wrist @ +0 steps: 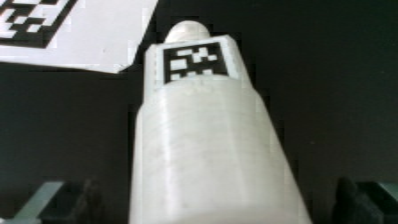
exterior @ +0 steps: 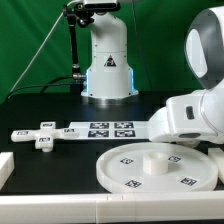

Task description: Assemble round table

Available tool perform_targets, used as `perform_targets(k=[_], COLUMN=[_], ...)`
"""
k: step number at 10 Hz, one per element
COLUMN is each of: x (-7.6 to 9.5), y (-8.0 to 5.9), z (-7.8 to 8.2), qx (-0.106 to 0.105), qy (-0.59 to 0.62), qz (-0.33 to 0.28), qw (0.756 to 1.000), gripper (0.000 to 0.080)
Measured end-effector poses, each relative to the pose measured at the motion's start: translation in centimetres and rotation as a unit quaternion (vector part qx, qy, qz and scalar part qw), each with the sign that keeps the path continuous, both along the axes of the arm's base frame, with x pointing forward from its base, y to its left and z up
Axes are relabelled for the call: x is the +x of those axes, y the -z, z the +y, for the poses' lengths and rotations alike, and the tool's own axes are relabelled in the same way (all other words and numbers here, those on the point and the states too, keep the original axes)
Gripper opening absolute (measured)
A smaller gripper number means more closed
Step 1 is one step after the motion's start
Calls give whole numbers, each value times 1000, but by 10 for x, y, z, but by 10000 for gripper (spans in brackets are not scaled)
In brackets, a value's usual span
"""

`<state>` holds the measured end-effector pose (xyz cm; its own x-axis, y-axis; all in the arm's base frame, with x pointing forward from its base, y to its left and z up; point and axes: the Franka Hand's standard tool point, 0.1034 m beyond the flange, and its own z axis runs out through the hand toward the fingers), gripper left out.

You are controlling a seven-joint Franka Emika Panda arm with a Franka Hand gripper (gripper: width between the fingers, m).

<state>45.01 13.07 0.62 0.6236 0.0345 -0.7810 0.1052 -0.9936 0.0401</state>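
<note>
The white leg's near end (wrist: 217,195) is between my dark fingers, so my gripper needs to close on the leg now.
In the wrist view the white cylinder leg (wrist: 205,130) lies on the black table, lengthwise away from the camera, with a square tag near its far end. My gripper (wrist: 210,200) straddles its near end. Its dark fingers (wrist: 54,200) stand on either side with a gap on each side, so it is open. In the exterior view the arm hides the gripper and the leg. The large round disc (exterior: 125,175) lies flat at the front right, with a raised hub in its middle. The cross-bar foot (exterior: 40,133) lies at the exterior view's left.
The marker board (exterior: 105,129) lies between the foot and the arm; its corner shows in the wrist view (wrist: 54,35). A white corner bracket (exterior: 5,165) sits at the front left. The robot's base (exterior: 108,65) stands at the back.
</note>
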Motion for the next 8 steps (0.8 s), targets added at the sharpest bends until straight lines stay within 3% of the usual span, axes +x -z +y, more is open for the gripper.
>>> perform_targets(k=[2,4,7,8], x=[1,1,5,8], y=[-1,-1,-7,-17], z=[0,-1,-2,-5], qx=[0,1,10,21], qy=[0,0,-6,-13], qz=[-1,-1,-7,-5], qw=[1000,1000,1000,1000], gripper=[649,409,410,410])
